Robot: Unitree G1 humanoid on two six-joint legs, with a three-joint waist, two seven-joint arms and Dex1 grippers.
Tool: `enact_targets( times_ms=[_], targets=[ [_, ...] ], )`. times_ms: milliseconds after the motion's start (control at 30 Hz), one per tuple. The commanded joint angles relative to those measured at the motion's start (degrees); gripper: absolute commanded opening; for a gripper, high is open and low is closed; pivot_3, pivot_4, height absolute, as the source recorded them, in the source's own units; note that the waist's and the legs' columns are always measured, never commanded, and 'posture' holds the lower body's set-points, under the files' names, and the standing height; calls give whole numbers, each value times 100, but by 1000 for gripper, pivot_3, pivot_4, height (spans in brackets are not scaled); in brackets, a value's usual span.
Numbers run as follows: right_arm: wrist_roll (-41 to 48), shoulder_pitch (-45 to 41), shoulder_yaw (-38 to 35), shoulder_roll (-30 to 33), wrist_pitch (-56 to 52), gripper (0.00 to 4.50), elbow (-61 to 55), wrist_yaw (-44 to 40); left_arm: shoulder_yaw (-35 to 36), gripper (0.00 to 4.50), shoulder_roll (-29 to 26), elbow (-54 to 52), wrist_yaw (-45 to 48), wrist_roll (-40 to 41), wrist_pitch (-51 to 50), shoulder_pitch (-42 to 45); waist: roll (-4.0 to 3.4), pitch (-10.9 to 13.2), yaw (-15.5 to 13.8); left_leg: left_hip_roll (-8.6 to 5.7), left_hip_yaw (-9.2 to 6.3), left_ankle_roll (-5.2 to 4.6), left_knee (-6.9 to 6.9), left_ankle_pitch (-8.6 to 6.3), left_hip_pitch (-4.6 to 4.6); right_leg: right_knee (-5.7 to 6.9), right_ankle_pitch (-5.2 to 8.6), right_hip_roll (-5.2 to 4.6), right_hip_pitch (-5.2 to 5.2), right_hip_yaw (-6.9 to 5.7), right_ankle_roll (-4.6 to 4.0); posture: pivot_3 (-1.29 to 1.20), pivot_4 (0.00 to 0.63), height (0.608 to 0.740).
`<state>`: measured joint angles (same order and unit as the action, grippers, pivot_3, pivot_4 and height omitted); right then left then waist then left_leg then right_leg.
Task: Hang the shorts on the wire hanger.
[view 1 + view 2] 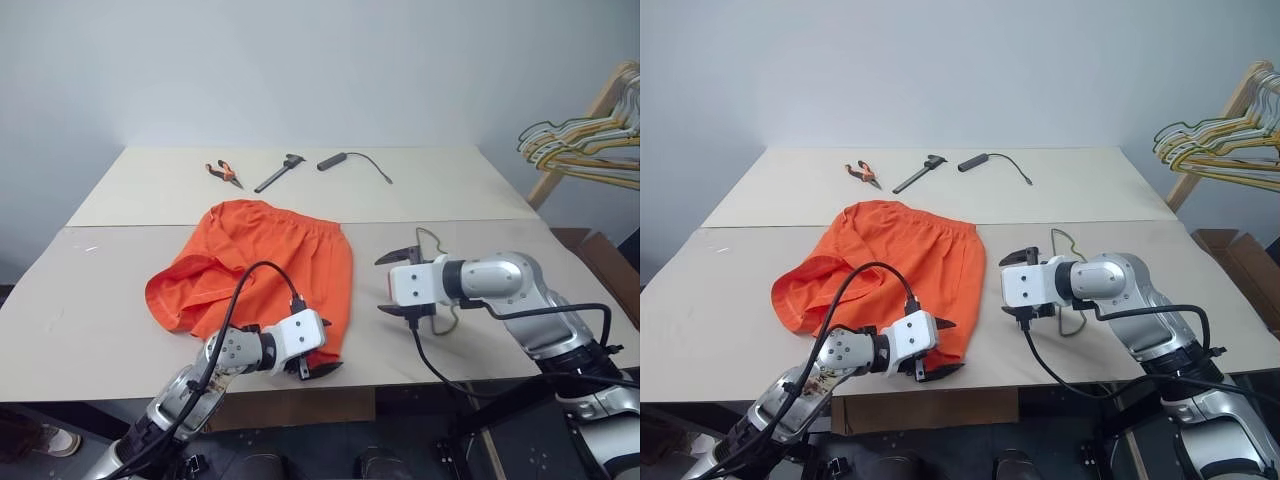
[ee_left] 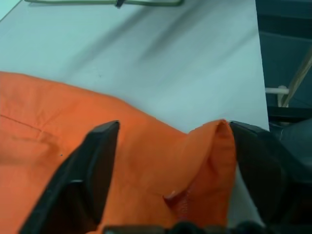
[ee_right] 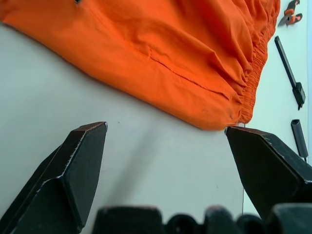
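My left gripper is to grab the shorts by the raised hem fold (image 1: 332, 349) next, so that it can turn the waistband (image 1: 298, 219) toward the wire hanger.
The orange shorts (image 1: 260, 265) lie spread on the table, waistband towards the far side. My left gripper (image 1: 330, 345) is at their near right hem corner by the table's front edge. It is open, its fingers (image 2: 95, 165) straddling a raised fold of the hem (image 2: 209, 161). My right gripper (image 1: 385, 285) hovers open just right of the shorts, pointing at them, with nothing between its fingers (image 3: 80, 161). The thin wire hanger (image 1: 430, 238) lies on the table under and behind the right gripper, mostly hidden by it; its wire also runs along the table (image 2: 146, 3) beyond the hem.
Orange-handled pliers (image 1: 222, 172), a black tool (image 1: 280, 172) and a black corded device (image 1: 340, 160) lie on the far table. A bundle of hangers (image 1: 585, 140) hangs on a wooden rack at the right. A seam (image 1: 120, 226) joins the two tabletops.
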<state>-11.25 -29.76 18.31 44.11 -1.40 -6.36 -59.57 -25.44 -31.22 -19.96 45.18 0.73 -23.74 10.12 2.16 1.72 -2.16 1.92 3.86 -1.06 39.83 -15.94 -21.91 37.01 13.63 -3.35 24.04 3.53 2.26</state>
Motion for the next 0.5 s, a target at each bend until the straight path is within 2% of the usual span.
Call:
enact_targets(
  times_ms=[33,267,300,500],
  targets=[
    [0,-175,-241,26,42,4500,-69,108,64,2544,5,9,-115,-133,-8,8,0,0,-1,0,0,0,0,0,0,0,0,0,0,0,0,61,0,740],
    [-114,-138,-163,20,119,4500,81,239,253,182,-36,52,-201,-197,-6,56,0,0,-8,0,0,0,0,0,-1,0,0,0,0,0,0,70,0,740],
    [-133,-140,-154,9,131,4500,117,247,277,32,-58,47,-183,-189,4,51,0,0,-8,0,0,0,0,0,-1,0,0,0,0,0,0,73,0,740],
    [-363,-135,-34,-22,371,4500,531,411,606,32,-323,-241,61,133,-48,-180,0,0,12,2,1,0,-1,0,0,0,0,0,1,1,0,80,0,740]
  ],
)
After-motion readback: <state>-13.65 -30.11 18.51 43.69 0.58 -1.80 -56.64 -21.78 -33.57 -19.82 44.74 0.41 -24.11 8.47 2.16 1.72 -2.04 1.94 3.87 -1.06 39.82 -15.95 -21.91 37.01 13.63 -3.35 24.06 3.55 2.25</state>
